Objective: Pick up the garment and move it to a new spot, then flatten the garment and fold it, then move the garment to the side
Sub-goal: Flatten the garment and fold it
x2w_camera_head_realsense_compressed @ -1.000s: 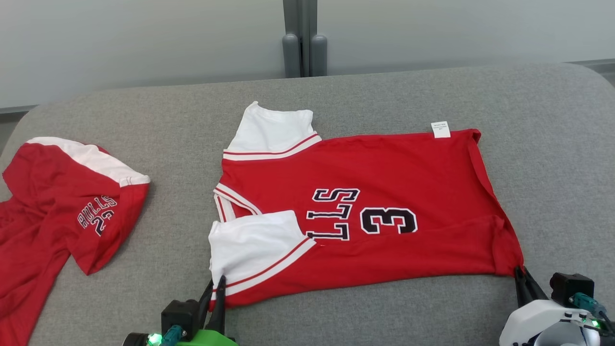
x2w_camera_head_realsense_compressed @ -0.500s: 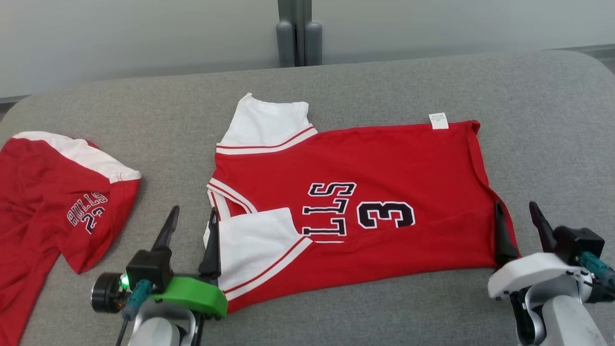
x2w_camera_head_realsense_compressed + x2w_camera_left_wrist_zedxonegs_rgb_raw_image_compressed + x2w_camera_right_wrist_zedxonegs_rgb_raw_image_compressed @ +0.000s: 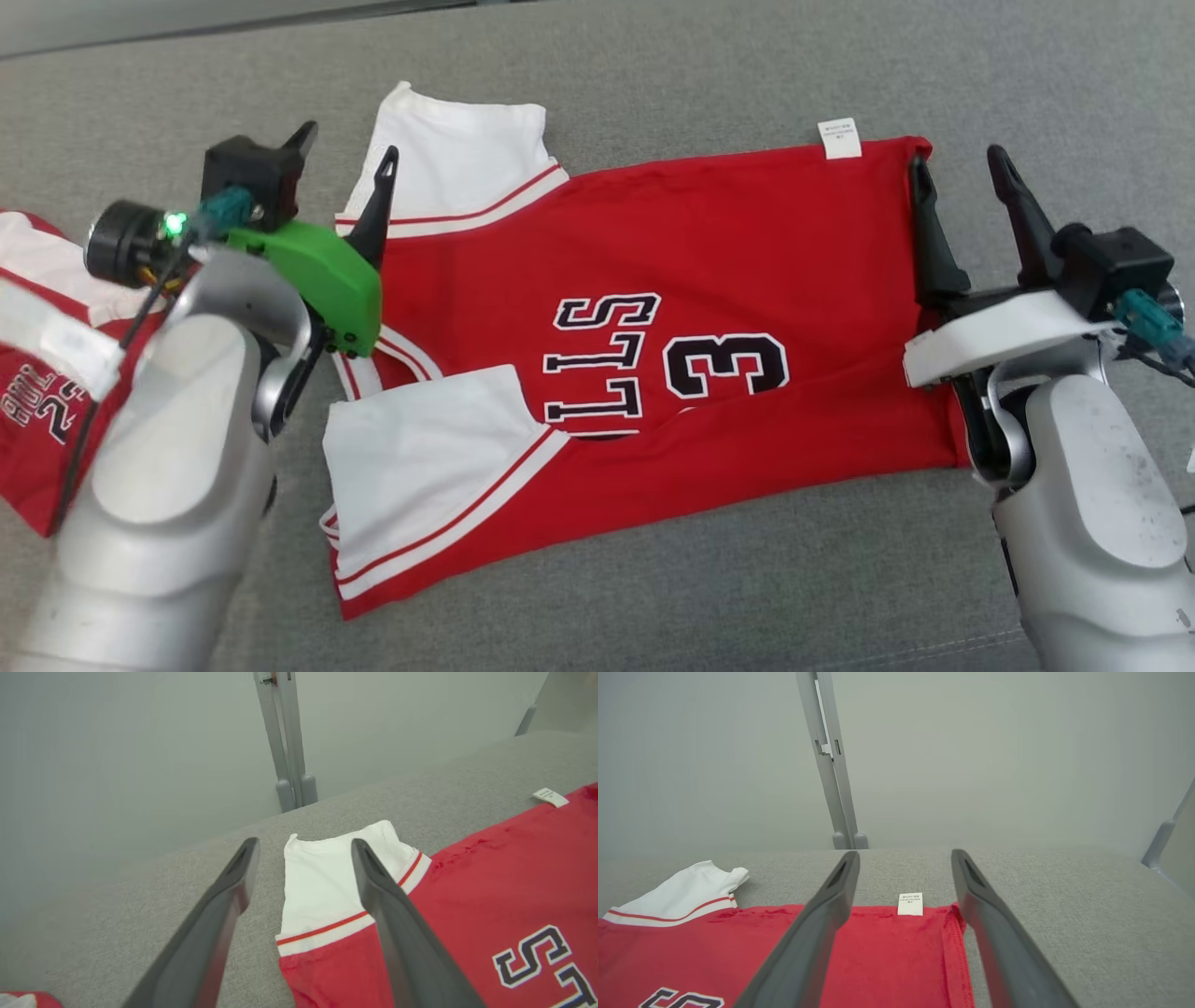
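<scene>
The garment's red body (image 3: 739,235) lies flat on the tabletop. The robot's right gripper should next pinch the garment by its raised hem corner (image 3: 920,147) beside the white label.
The garment (image 3: 709,280) is a red jersey with white sleeves and dark lettering, lying flat and sideways on the grey padded table (image 3: 653,84). Its near long edge is folded over the body. My left gripper (image 3: 345,154) hovers open above the far white sleeve (image 3: 327,882) at the collar end. The right gripper (image 3: 957,163) stands open over the hem's far corner, near the small white label (image 3: 910,904). Nothing sits between either pair of fingers.
A second red and white jersey (image 3: 33,411) lies at the table's left edge, partly behind my left forearm. A grey upright post (image 3: 831,765) rises behind the table's far edge. Bare grey table lies to the right of the hem.
Both grippers opened, letting go of the near edge now laid over the body, then travelled toward the far edge. The camera tilted downward.
</scene>
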